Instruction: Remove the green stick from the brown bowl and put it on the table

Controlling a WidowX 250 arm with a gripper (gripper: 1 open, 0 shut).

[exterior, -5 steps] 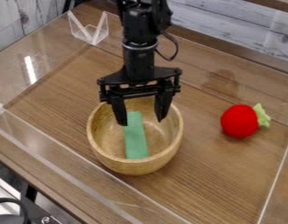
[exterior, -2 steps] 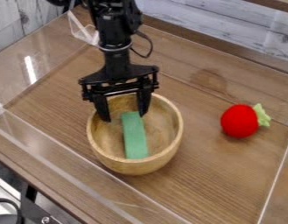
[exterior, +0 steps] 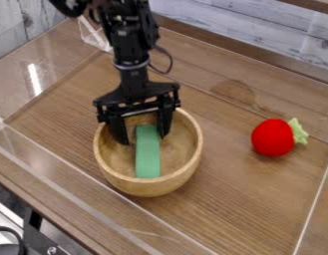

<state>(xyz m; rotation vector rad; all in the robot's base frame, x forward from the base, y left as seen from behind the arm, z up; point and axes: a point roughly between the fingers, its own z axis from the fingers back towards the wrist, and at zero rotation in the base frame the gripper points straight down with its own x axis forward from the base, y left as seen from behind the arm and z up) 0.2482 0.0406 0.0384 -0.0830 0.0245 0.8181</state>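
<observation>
I will next use my gripper to take hold of the green stick (exterior: pixel 149 154) by its end (exterior: pixel 148 133), so that I can lift it out of the brown bowl.
The brown bowl (exterior: pixel 149 171), round and light tan, sits on the table (exterior: pixel 246 204) near the front middle. Inside it lies the green stick (exterior: pixel 149 154), a flat mint-green block running from the bowl's back toward its front. My gripper (exterior: pixel 140 124) points straight down into the bowl's back half, open. Its two dark fingers (exterior: pixel 112 125) straddle the far end of the stick, one on each side. I cannot tell whether the fingers touch the stick.
A red strawberry toy (exterior: pixel 274 137) with green leaves lies to the right of the bowl. Low clear acrylic walls (exterior: pixel 33 159) border the tabletop on the left and front. A clear folded piece (exterior: pixel 89 30) stands at the back left.
The gripper has shifted left and dropped lower into the bowl, staying open. The bowl and stick look nudged slightly to the left.
</observation>
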